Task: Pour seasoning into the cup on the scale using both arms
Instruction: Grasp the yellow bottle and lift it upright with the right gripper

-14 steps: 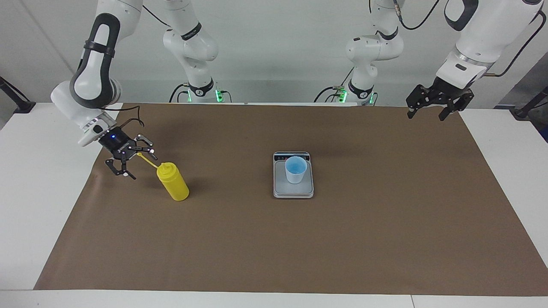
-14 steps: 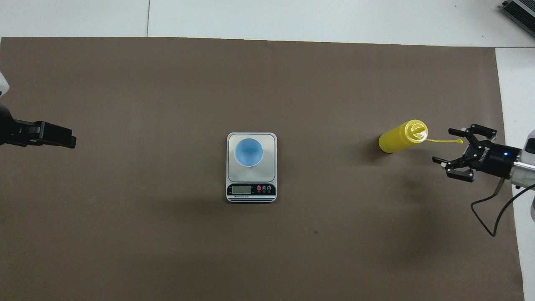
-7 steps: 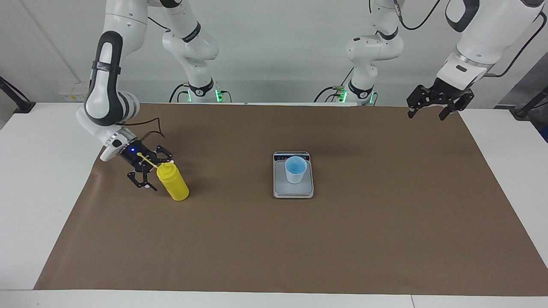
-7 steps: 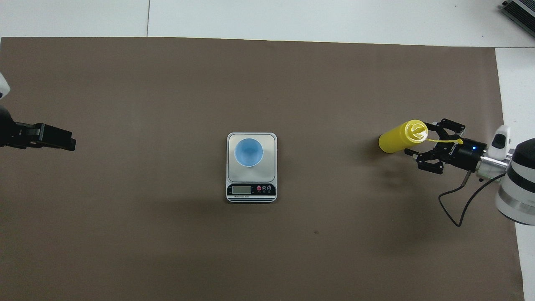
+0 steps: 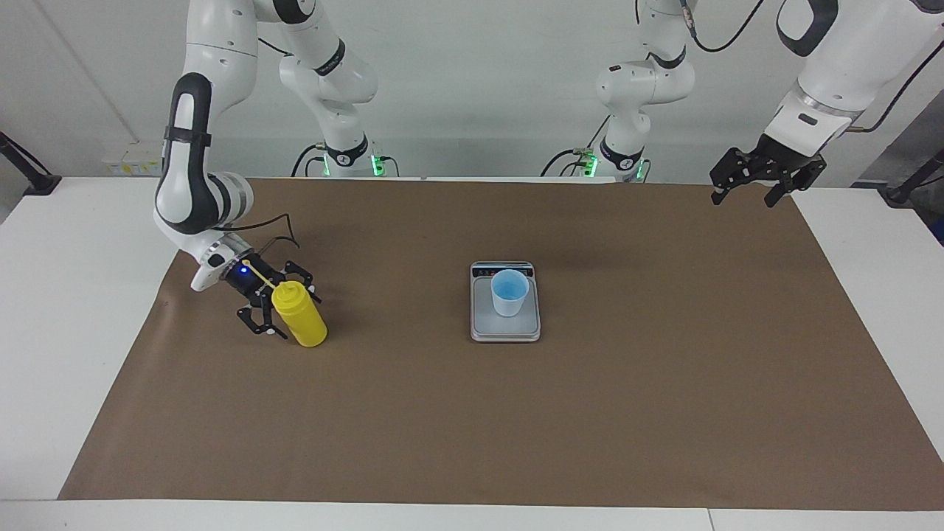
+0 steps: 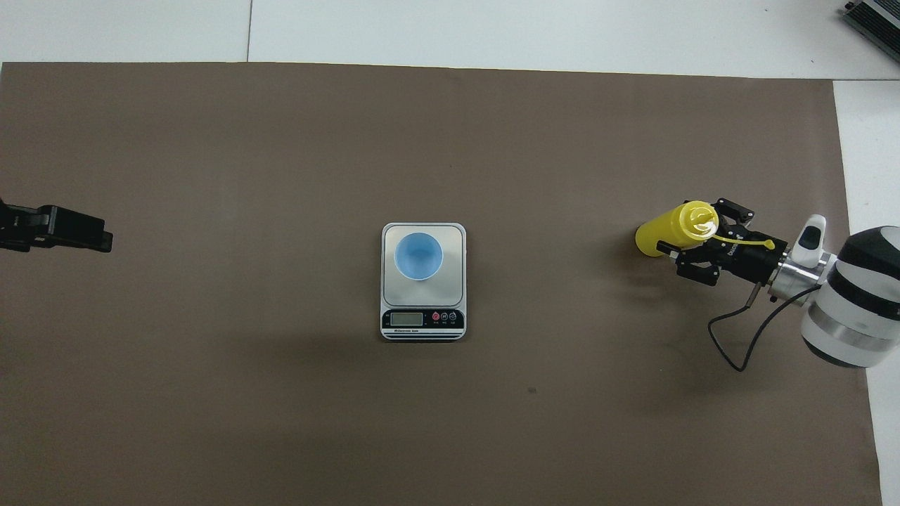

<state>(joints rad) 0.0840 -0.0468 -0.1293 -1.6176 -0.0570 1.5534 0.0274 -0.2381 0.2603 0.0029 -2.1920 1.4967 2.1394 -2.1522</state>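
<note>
The seasoning needs to be poured into the pale blue cup (image 6: 418,256), so my right gripper should next grab the yellow bottle by its body (image 6: 660,233).
The yellow seasoning bottle (image 5: 301,318) (image 6: 659,236) stands upright on the mat toward the right arm's end of the table, its cap strap (image 6: 745,240) lying over the gripper body. My right gripper (image 5: 287,313) (image 6: 692,240) is low at the bottle and open, one finger on each side of it. The pale blue cup (image 5: 509,292) (image 6: 418,256) stands on the silver scale (image 5: 506,330) (image 6: 457,292) at the table's middle. My left gripper (image 5: 748,184) (image 6: 70,236) hangs open over the mat's edge at the left arm's end, holding nothing.
A brown paper mat (image 5: 590,413) covers most of the white table (image 5: 66,295). The scale's display strip (image 6: 422,320) faces the robots. A black cable (image 6: 738,351) loops from the right wrist. A dark device (image 6: 875,17) sits at the table's corner.
My right gripper has moved in from beside the bottle and now straddles it, still open. The bottle stays upright in place. My left gripper has drifted slightly outward.
</note>
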